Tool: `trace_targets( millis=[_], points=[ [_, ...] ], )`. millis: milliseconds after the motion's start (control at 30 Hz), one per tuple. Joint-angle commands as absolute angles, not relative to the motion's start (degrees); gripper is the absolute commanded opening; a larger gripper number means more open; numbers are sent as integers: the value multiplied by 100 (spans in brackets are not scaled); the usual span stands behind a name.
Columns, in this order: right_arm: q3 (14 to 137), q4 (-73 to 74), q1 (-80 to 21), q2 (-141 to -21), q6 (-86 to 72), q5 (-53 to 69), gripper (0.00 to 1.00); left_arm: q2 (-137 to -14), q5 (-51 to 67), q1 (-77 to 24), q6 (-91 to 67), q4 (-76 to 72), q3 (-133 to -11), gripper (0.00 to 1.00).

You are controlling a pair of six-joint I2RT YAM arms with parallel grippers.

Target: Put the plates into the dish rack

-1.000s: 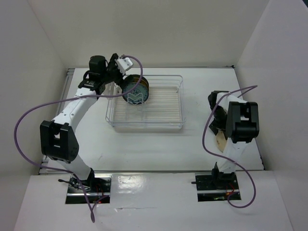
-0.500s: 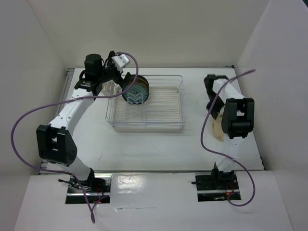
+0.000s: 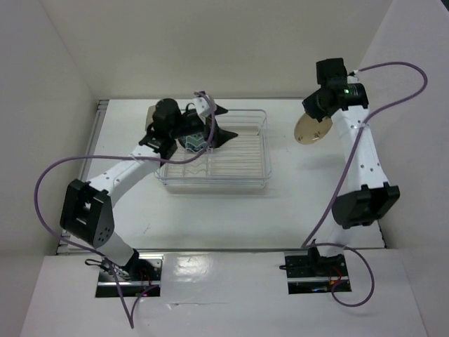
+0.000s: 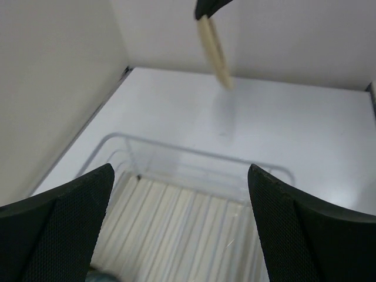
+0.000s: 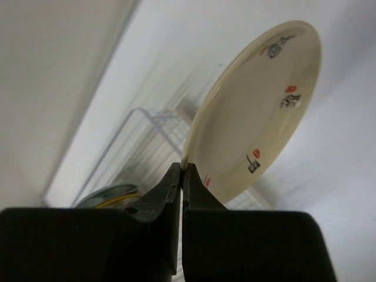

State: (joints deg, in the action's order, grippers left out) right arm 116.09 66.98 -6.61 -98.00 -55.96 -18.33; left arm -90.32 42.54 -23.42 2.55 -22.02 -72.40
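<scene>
My left gripper grabs the cream-beige plate by its free rim [image 3: 299,140] next, so that the plate then stands in the dish rack.
My right gripper [image 3: 319,112] is shut on the rim of a cream-beige plate [image 3: 312,130], which hangs in the air to the right of the dish rack [image 3: 210,184]. In the right wrist view the jaws [image 5: 183,170] pinch the plate's [image 5: 258,111] lower edge. A teal plate [image 3: 196,144] stands on edge at the rack's left end, partly hidden by my left arm. My left gripper [image 3: 219,121] hovers open over the rack's far middle part, right of the standing plates, with nothing between its fingers [image 4: 59,229]. Ahead of it are the white ribbed insert [image 4: 176,229] and the cream plate [image 4: 214,53] edge-on.
White walls close in the table on the left, back and right. Purple cables loop from both arms. The right arm's elbow [image 3: 365,203] stands over the table's right side. The teal plate [image 5: 108,194] and the rack's clear wall [image 5: 150,114] show below the held plate.
The right gripper shut on the cream plate and lifted it from the near right of the table up to the far right. The left gripper swung right, away from the standing plates.
</scene>
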Motion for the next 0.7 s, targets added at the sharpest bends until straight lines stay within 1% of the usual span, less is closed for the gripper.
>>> trace_targets(
  millis=[0,33,67,133,167,267,367,433,467,567,667],
  points=[
    [10805,5158,-650,-8776,-6318,-1030,0,-9149,3808,-3020,-659,-4400,-6769,100],
    [10558,4846,-650,-8598,-6485,-776,0,-9149,3492,-3197,-659,-4656,-6594,100],
    [10112,4556,-720,-8448,-6782,-695,0,-9149,2863,-3373,-563,-4797,-6592,99],
    [9766,3784,-851,-8113,-6891,-554,0,-9360,2393,-3760,-440,-4729,-6836,95],
    [9504,3579,-905,-8043,-7047,-502,0,-9421,1703,-3884,-387,-4642,-6907,93],
    [9195,2928,-905,-7928,-7294,41,0,-9588,918,-4253,-98,-4938,-6908,93],
    [9193,2760,-1089,-7928,-7427,264,0,-9773,301,-4631,263,-5168,-6987,93],
    [9272,2900,-1203,-7928,-7497,211,0,-9852,-375,-4903,693,-5290,-7048,93],
    [9325,2996,-1256,-7858,-7575,133,0,-9913,-935,-4991,947,-5456,-6988,90],
    [9272,3102,-1336,-7665,-7663,271,0,-9967,-1326,-5185,1405,-5861,-6908,88],
    [9114,3155,-1388,-7497,-7892,421,0,-10177,-1687,-5186,1731,-5941,-6961,84]
  ],
)
